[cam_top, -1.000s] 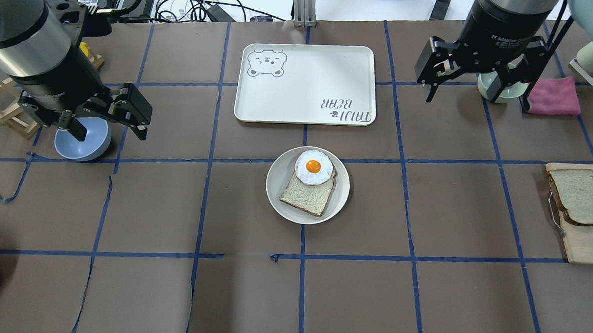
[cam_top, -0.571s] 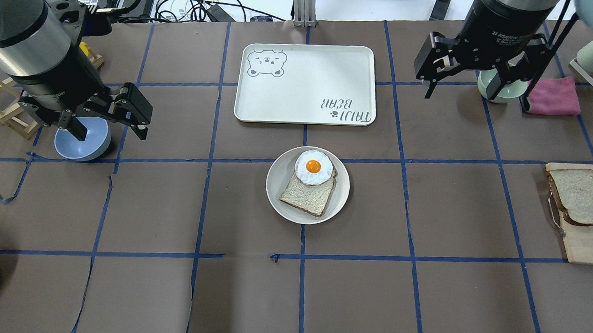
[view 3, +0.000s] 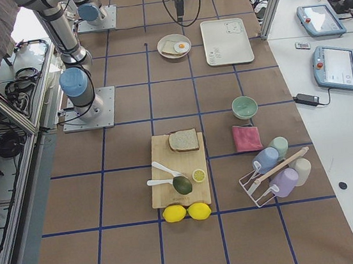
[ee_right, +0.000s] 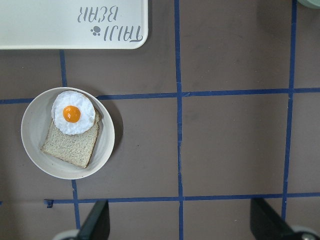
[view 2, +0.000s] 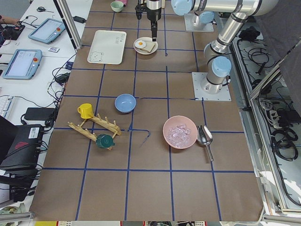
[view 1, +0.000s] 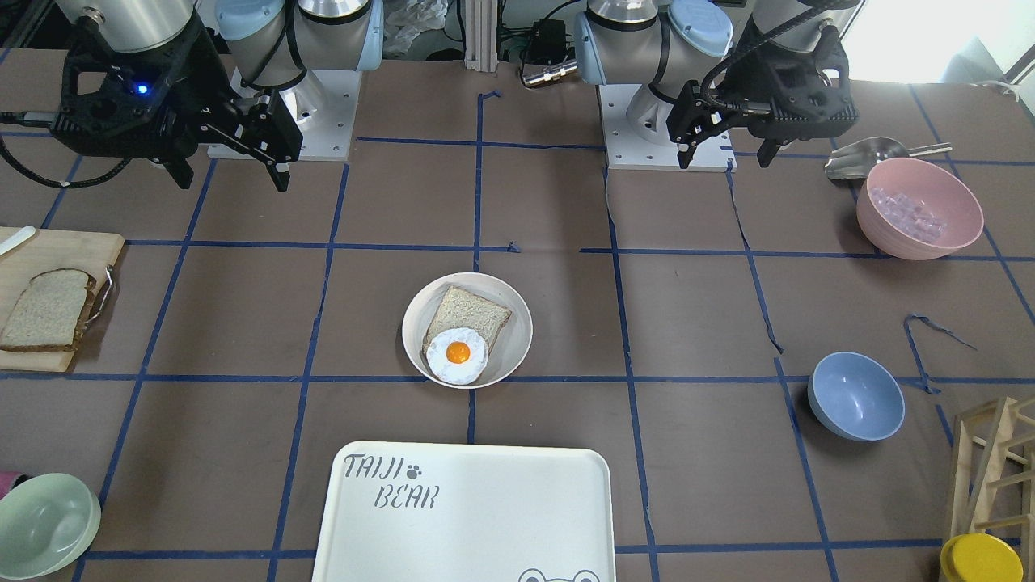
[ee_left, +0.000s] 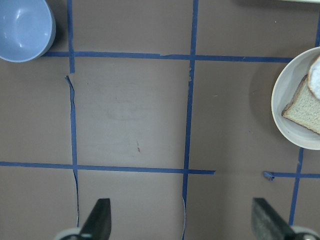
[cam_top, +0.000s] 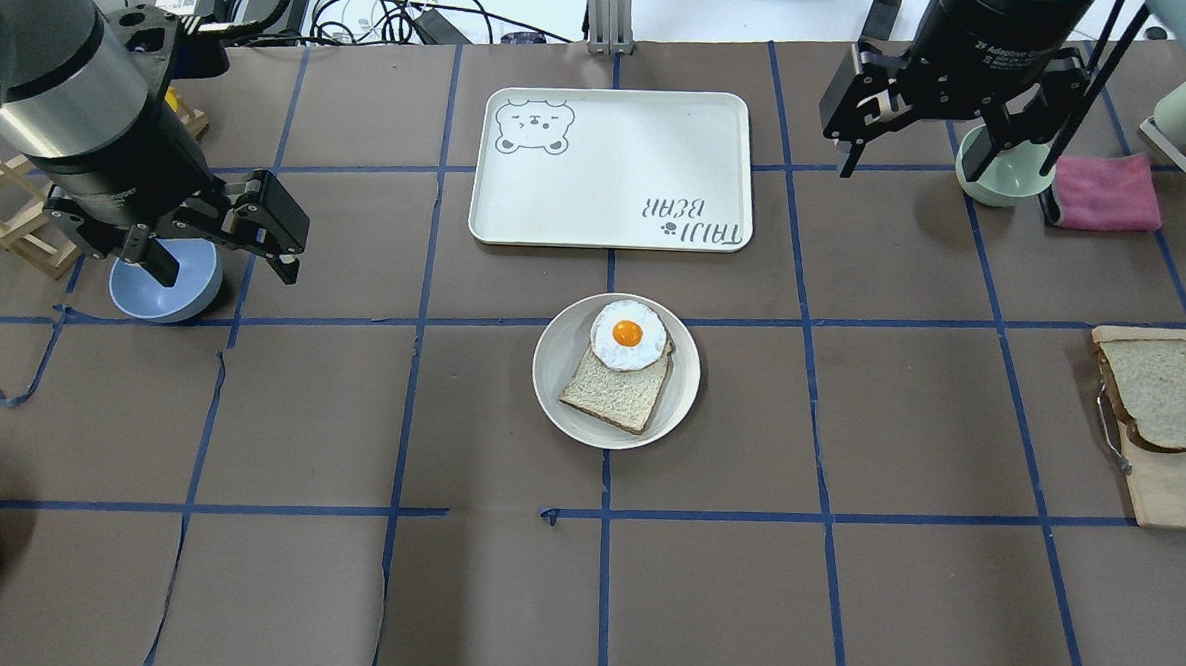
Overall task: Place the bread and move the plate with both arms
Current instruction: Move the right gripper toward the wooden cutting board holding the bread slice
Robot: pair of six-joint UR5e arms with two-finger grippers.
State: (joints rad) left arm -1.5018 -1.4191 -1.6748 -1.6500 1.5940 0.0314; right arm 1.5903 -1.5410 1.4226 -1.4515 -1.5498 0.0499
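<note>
The bread lies flat and is too broad across its flat side [view 1: 47, 310], so the right gripper next needs to grab its crust edge [view 1: 94, 291] to place the bread.
The bread [cam_top: 1156, 393] lies flat on a wooden cutting board [cam_top: 1182, 489] at the table's right edge; it also shows in the front view [view 1: 44, 311]. The cream plate [cam_top: 685, 397] sits mid-table and carries a smaller slice with a fried egg [cam_top: 628, 335]. My right gripper [cam_top: 945, 183] is open and empty, high over bare table on the right side, well away from the green bowl [cam_top: 1000, 181]. My left gripper [cam_top: 224, 257] is open and empty over bare table on the near left [cam_top: 164, 289]. The right wrist view shows the plate [ee_right: 32, 130] below left of the open gripper [ee_right: 180, 220]. The left wrist view shows the plate's edge [ee_left: 282, 95].
The white "TAIJI BEAR" tray [cam_top: 610, 164] lies just beyond the plate. A pink cloth [cam_top: 1105, 190] sits by the green bowl. A pink bowl [view 1: 918, 206] with a scoop and a wooden rack [view 1: 994, 469] stand on my left side.
My right gripper has shifted a little toward the table's far edge, still open. The left gripper has barely moved. Bread and plate have not moved.
</note>
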